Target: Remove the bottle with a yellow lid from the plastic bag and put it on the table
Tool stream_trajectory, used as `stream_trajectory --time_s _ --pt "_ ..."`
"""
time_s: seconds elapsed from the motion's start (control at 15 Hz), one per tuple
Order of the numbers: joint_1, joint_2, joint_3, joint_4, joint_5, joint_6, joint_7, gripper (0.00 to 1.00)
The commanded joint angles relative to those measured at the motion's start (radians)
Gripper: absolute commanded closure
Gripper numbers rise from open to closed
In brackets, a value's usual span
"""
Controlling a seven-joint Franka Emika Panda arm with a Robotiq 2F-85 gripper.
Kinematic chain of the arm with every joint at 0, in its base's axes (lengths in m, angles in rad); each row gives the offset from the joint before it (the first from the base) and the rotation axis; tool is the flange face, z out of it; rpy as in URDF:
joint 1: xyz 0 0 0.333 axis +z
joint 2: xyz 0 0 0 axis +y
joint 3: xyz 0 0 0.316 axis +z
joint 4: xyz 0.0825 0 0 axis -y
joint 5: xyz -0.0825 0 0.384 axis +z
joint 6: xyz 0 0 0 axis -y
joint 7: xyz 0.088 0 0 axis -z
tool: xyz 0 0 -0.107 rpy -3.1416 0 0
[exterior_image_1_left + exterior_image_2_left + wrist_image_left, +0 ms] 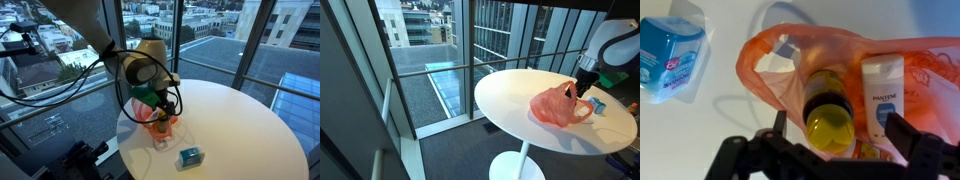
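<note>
My gripper is going to take the bottle by its yellow lid (pixel 830 122) from above next. The bottle's base then stays free to stand on the tabletop.
The bottle with the yellow lid (pixel 830 122) lies in the orange plastic bag (pixel 765 60), lid toward the camera, with its dark body behind the lid. A white Pantene bottle (pixel 882 95) lies beside it in the bag. My gripper (pixel 840 135) is open, one finger on each side of the bottle with the yellow lid, and touches neither bottle. In both exterior views the gripper (pixel 155 104) (pixel 582 90) hangs right over the bag (pixel 160 126) (pixel 556 106) on the round white table (pixel 240 125) (pixel 510 100).
A blue box (pixel 670 55) lies on the table next to the bag; it also shows in an exterior view (pixel 189 157). Tall glass windows and a railing stand close behind the table. The table edge is near the bag.
</note>
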Motion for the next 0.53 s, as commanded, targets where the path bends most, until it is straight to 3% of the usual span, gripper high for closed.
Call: stream_trajectory --time_s 0.0,0.47 --pt "0.001 0.024 0.007 0.05 0.032 -0.062 0.021 0.0" --pt "0.02 0.014 0.008 0.059 0.05 -0.146 0.104 0.0"
